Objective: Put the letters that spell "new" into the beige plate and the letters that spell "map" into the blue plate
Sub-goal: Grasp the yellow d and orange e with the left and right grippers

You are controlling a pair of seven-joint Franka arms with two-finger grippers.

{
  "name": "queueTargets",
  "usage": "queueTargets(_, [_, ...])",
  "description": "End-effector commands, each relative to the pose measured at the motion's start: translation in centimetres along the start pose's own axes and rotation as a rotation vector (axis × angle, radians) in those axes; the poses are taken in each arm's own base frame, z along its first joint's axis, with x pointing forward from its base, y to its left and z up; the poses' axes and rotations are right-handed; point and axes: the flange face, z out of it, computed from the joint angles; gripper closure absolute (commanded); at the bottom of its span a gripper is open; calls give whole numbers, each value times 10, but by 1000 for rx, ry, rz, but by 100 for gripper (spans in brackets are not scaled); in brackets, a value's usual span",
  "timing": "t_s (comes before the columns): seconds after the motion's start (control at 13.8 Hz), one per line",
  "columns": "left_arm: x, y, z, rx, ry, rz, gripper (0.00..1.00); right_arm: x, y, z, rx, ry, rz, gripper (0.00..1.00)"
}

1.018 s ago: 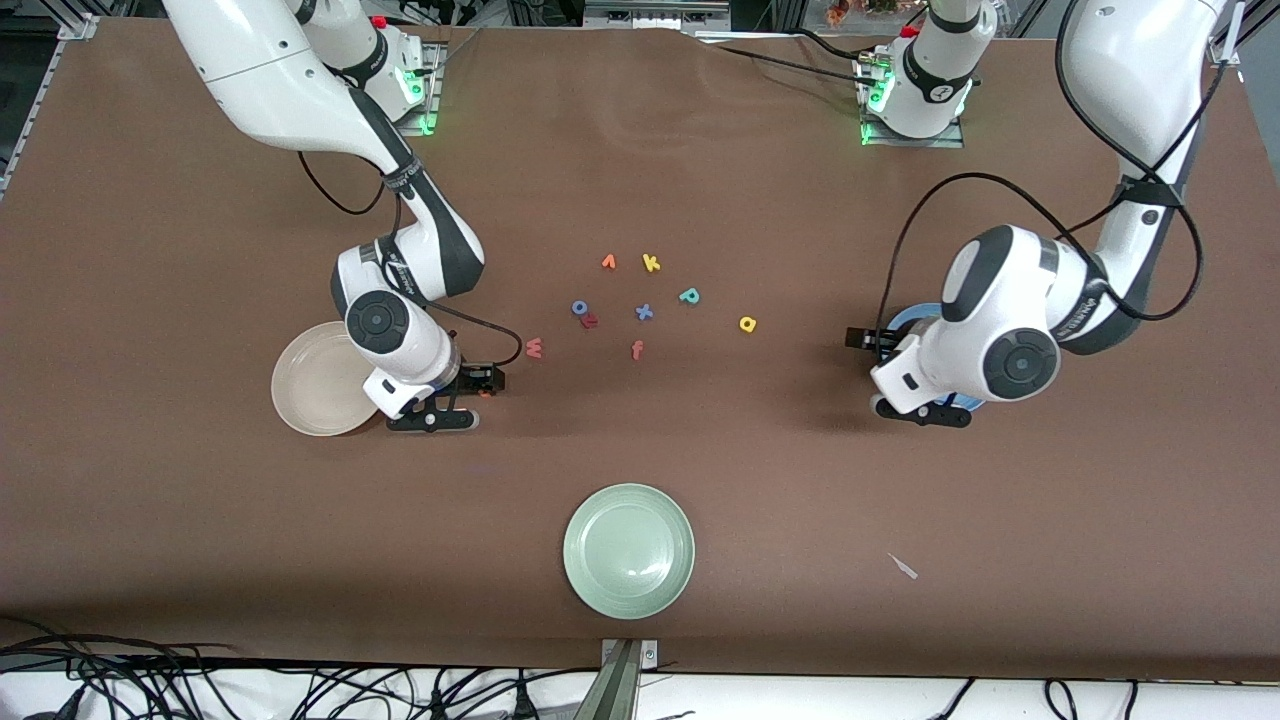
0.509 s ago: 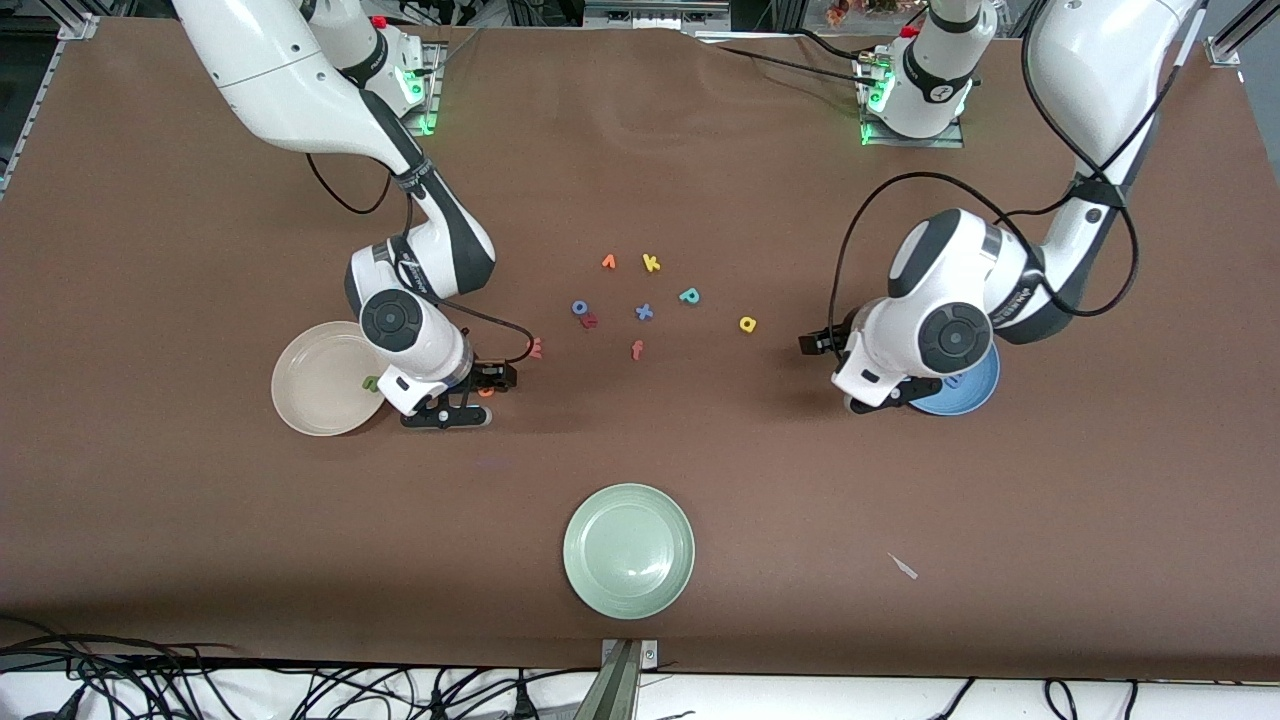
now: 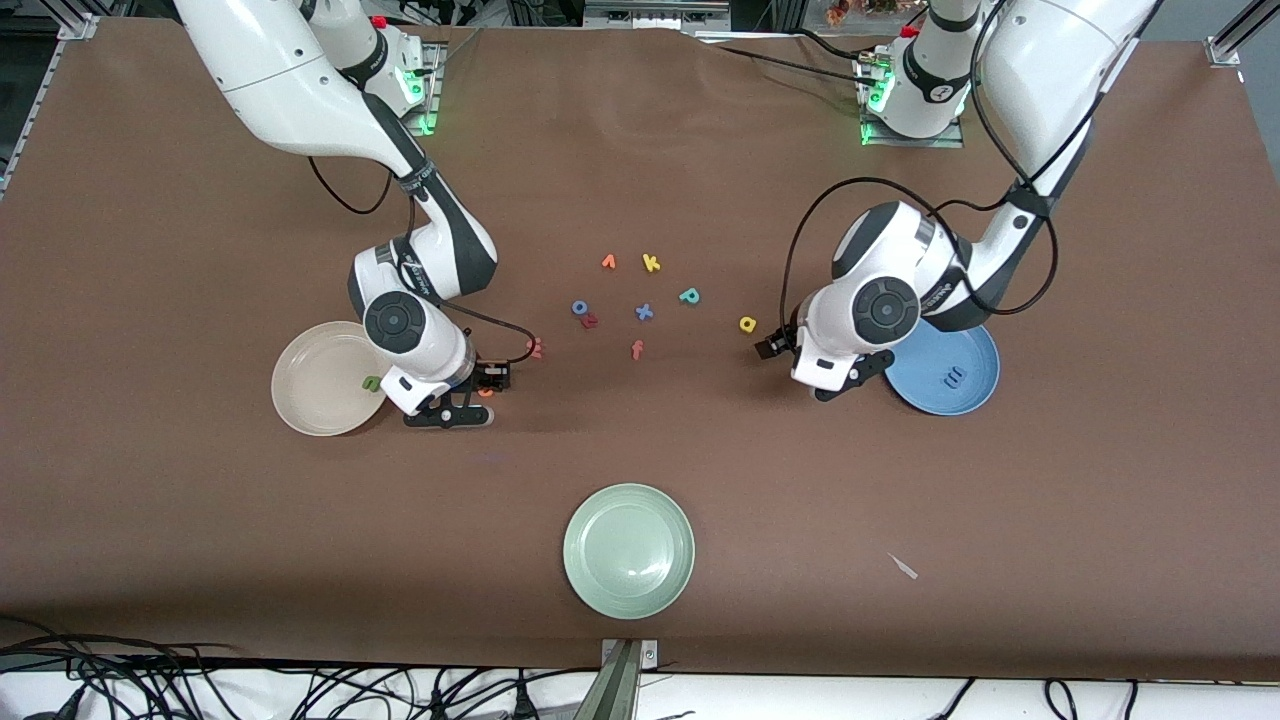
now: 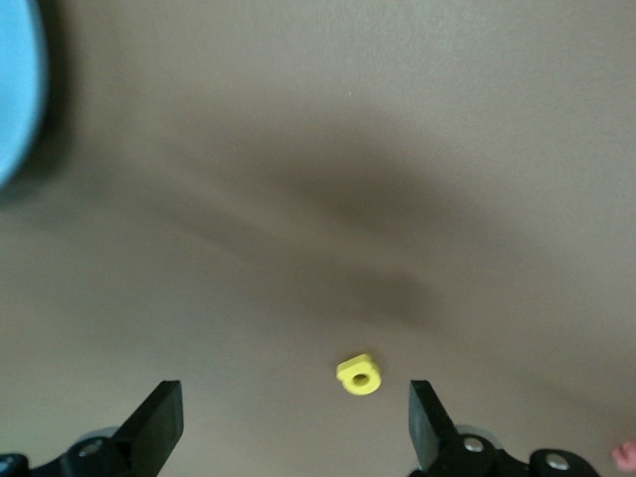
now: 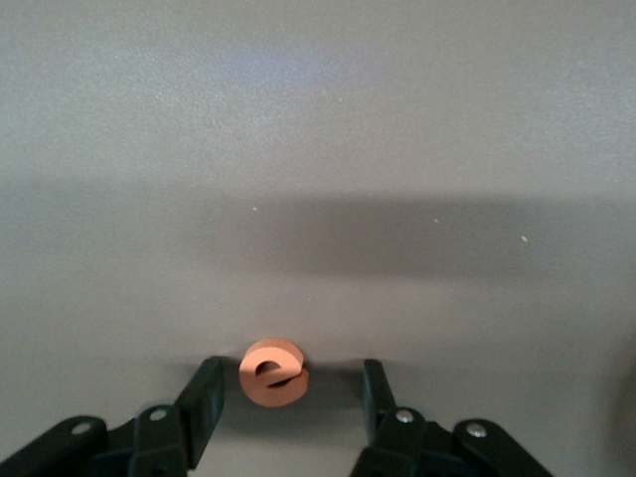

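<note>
The blue plate [image 3: 925,395] needs a letter of "map" added. My left gripper should next grab the yellow a by the ring around its hole [image 3: 747,324] to put it there.
The orange e [image 5: 273,373] lies on the table between my right gripper's [image 5: 290,383] fingers, which stand open, one finger close to it and a gap at the other. In the front view that gripper [image 3: 490,382] is low beside the beige plate [image 3: 305,400], which holds the green n [image 3: 371,382]. The salmon w [image 3: 536,348] lies close by. My left gripper [image 3: 768,346] is wide open beside the blue plate [image 3: 925,395], which holds the blue m [image 3: 953,377]. The yellow a [image 4: 359,376] lies on the table beyond its fingers [image 4: 159,422]. The teal p [image 3: 689,296] lies mid-table.
Mid-table lie the orange v [image 3: 608,262], yellow k [image 3: 651,263], blue o [image 3: 579,307], blue x [image 3: 644,312] and red f [image 3: 636,349]. A pale green plate [image 3: 628,590] sits nearest the front camera. A small white scrap [image 3: 903,567] lies toward the left arm's end.
My left arm has swung off the blue plate toward the yellow a, uncovering the m. My right gripper's fingers have narrowed around the orange e.
</note>
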Motion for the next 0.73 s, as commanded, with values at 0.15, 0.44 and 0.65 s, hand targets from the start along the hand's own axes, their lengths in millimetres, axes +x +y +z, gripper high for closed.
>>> queueTargets(0.15, [-14, 10, 40, -65, 18, -122, 0, 6, -6, -1, 25, 7, 19, 46])
queueTargets(0.44, [-24, 19, 63, -94, 8, -245, 4, 9, -7, -3, 34, 12, 26, 53])
queueTargets(0.65, [-41, 16, 75, -100, 14, -323, 4, 9, -7, -3, 35, 13, 26, 63])
